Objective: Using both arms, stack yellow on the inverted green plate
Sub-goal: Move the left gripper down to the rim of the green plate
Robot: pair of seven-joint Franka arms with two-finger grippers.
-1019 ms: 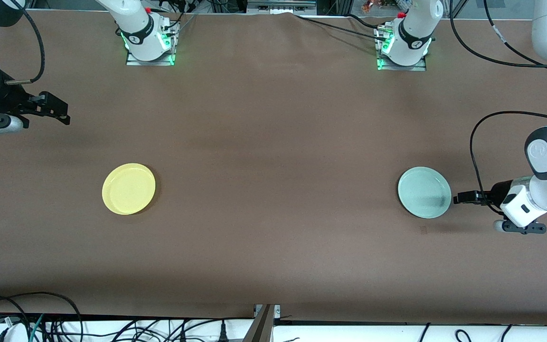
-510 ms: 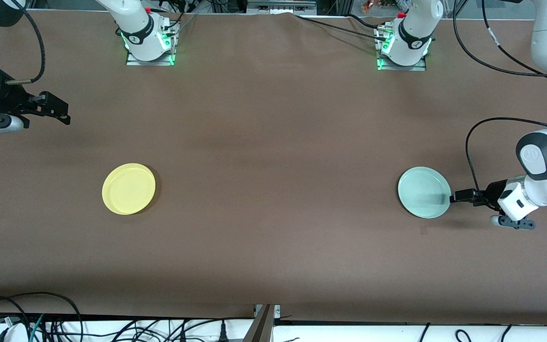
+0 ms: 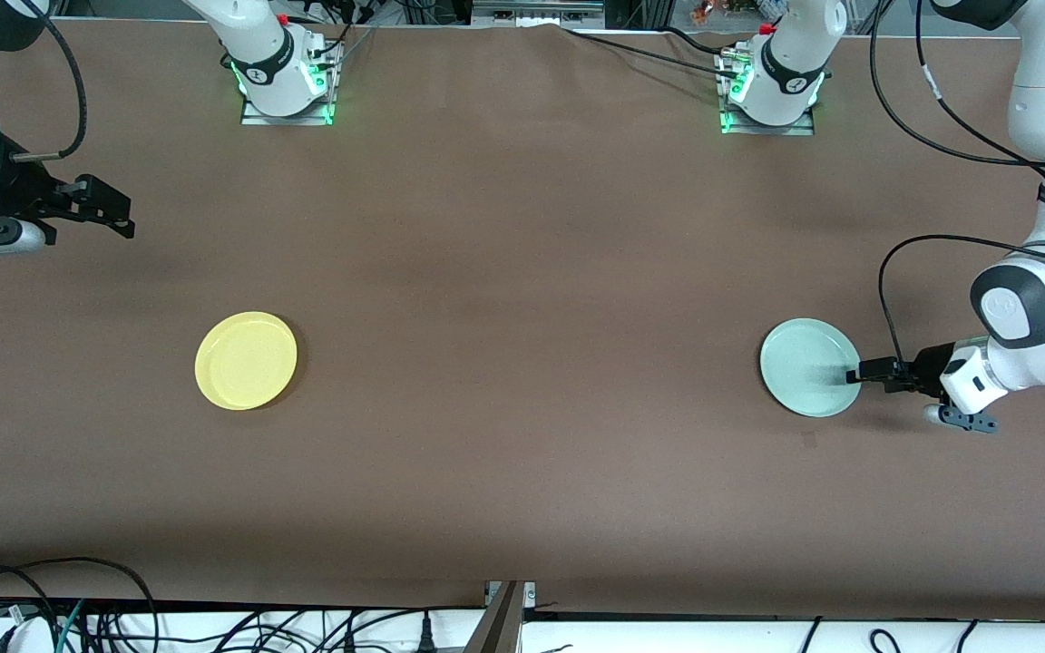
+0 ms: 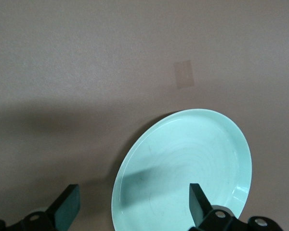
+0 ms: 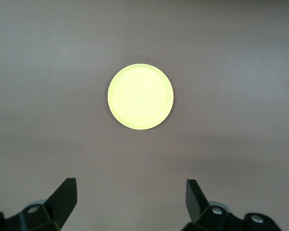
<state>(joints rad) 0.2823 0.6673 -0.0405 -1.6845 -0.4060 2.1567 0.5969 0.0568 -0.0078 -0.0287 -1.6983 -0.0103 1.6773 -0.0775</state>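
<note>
The green plate's rim is below my left gripper's fingers, which are still short of the brown table, so my left gripper needs to lower first and then close on the plate.
The pale green plate (image 3: 808, 366) lies hollow side up toward the left arm's end of the table. My left gripper (image 3: 856, 372) is low at the plate's rim and open. In the left wrist view the plate (image 4: 183, 163) has its rim between the two fingers, one finger (image 4: 198, 202) over the plate and the other off it; the gripper (image 4: 132, 207) holds nothing. The yellow plate (image 3: 246, 360) lies hollow side up toward the right arm's end. My right gripper (image 3: 119, 216) waits open and empty, up near the table's end. The right wrist view shows the yellow plate (image 5: 140, 96) well off from the gripper (image 5: 130, 199).
A small tape patch (image 3: 809, 440) lies on the brown table just nearer the camera than the green plate; it also shows in the left wrist view (image 4: 184, 75). The arm bases (image 3: 287, 86) (image 3: 767, 95) stand along the table's edge farthest from the camera. Cables (image 3: 51, 608) lie off its edge nearest the camera.
My left gripper has slid toward the green plate until its tips reach the rim. The right arm and both plates have not moved.
</note>
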